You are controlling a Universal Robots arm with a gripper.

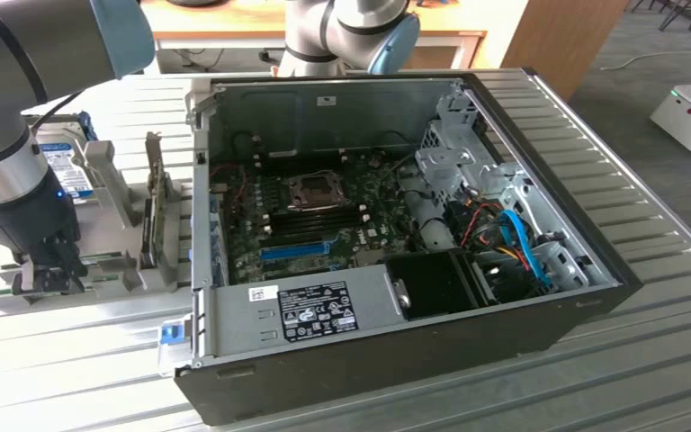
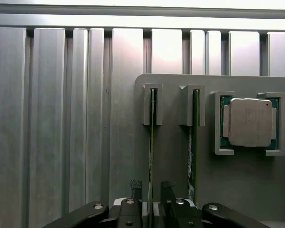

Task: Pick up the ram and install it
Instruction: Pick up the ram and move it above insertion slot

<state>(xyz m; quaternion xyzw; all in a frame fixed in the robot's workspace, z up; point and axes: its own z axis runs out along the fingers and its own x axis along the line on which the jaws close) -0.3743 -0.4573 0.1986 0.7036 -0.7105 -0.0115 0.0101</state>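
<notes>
My gripper will next grab the ram by the middle of its top edge [image 2: 151,202] to install it, since the holder's slots hold the ram at its ends.
Two green ram sticks stand on edge in slots of a grey holder [image 2: 171,142]. In the wrist view one ram [image 2: 152,137] runs straight between my fingertips [image 2: 135,186], and a second ram [image 2: 194,142] stands one slot over. My gripper [image 2: 151,187] is open, one finger on each side of the first stick, with a small gap on both sides. In the exterior view the gripper [image 1: 48,270] is down at the holder on that view's left, beside the open computer case [image 1: 561,310]. The motherboard [image 1: 321,216] lies bare inside the case.
A silver processor chip [image 2: 249,122] sits in a pocket of the holder beside the sticks. A hard drive with a blue label [image 1: 67,171] stands behind the arm. The case wall [image 1: 208,225] rises between holder and motherboard. The ribbed metal table [image 2: 47,118] lies underneath.
</notes>
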